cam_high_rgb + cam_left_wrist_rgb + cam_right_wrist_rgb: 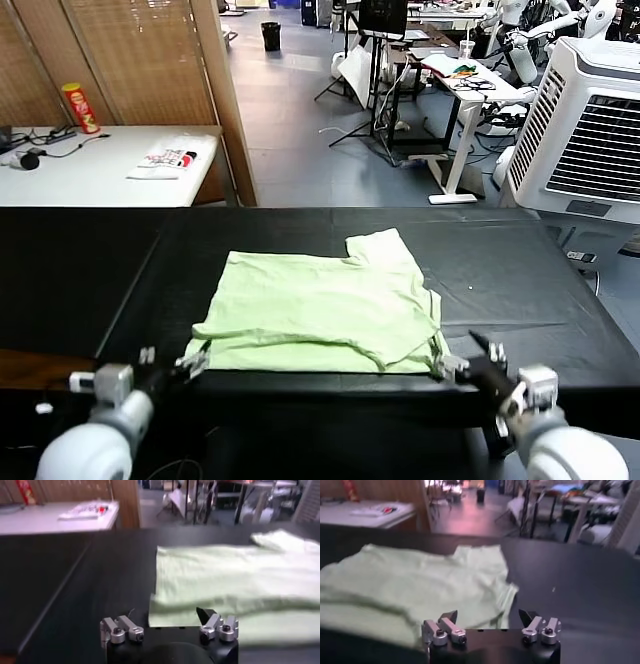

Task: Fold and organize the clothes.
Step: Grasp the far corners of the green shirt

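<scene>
Next, my right gripper grabs the shirt by the folded corner at its sleeve end (432,356) to fold it into a narrower bundle.
The clothes are one pale lime-green shirt (320,310), lying folded on the black table (80,270) with a sleeve sticking out at the far right. My left gripper (190,362) hovers at the shirt's near left corner, at the table's front edge. Its jaws are open, and the shirt's hem (235,580) lies just beyond the left gripper (162,620). My right gripper (455,360) sits at the near right corner, also open. In the right wrist view the shirt (410,585) spreads ahead of the right gripper (488,616), with nothing pinched.
A white side table (60,180) at the back left carries a red can (80,107) and a flat packet (170,160). A white air cooler (590,130) stands at the back right. Bare black tabletop flanks the shirt on both sides.
</scene>
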